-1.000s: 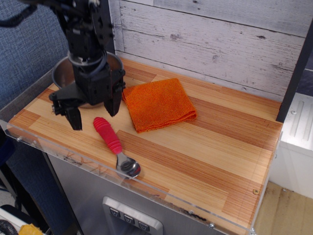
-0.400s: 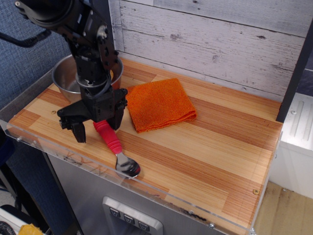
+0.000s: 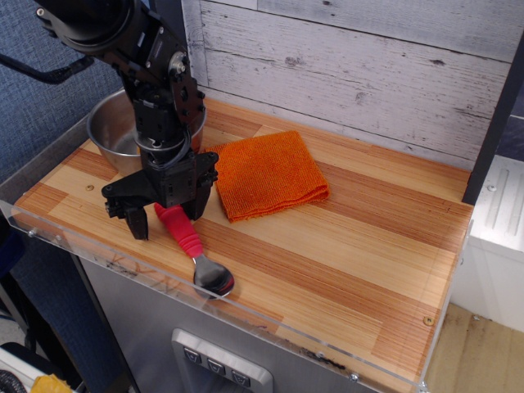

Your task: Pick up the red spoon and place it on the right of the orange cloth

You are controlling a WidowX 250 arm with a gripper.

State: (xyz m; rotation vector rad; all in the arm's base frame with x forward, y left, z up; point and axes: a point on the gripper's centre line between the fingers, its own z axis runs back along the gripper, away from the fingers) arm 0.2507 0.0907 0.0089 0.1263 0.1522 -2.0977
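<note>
I should next grab the spoon with my gripper by its red ribbed handle [image 3: 178,226], so that I can put the red spoon down beside the orange cloth [image 3: 266,173].
The red spoon [image 3: 190,243] lies on the wooden table near the front edge, its red ribbed handle pointing back-left and its metal bowl [image 3: 214,281] toward the front. The orange cloth [image 3: 266,173] lies folded behind and to the right of it. My gripper [image 3: 166,218] is open and lowered over the top end of the handle, one finger on each side of it. The fingers [image 3: 137,221] reach down close to the table surface. They are not closed on the handle.
A steel bowl [image 3: 110,127] stands at the back left, partly hidden behind my arm. A clear plastic rim [image 3: 147,274] runs along the table's front and right edges. A white plank wall stands behind. Bare wood [image 3: 368,246] lies right of the cloth.
My gripper has moved right and down from beside the spoon and now straddles the top end of the handle. The spoon and cloth have not moved.
</note>
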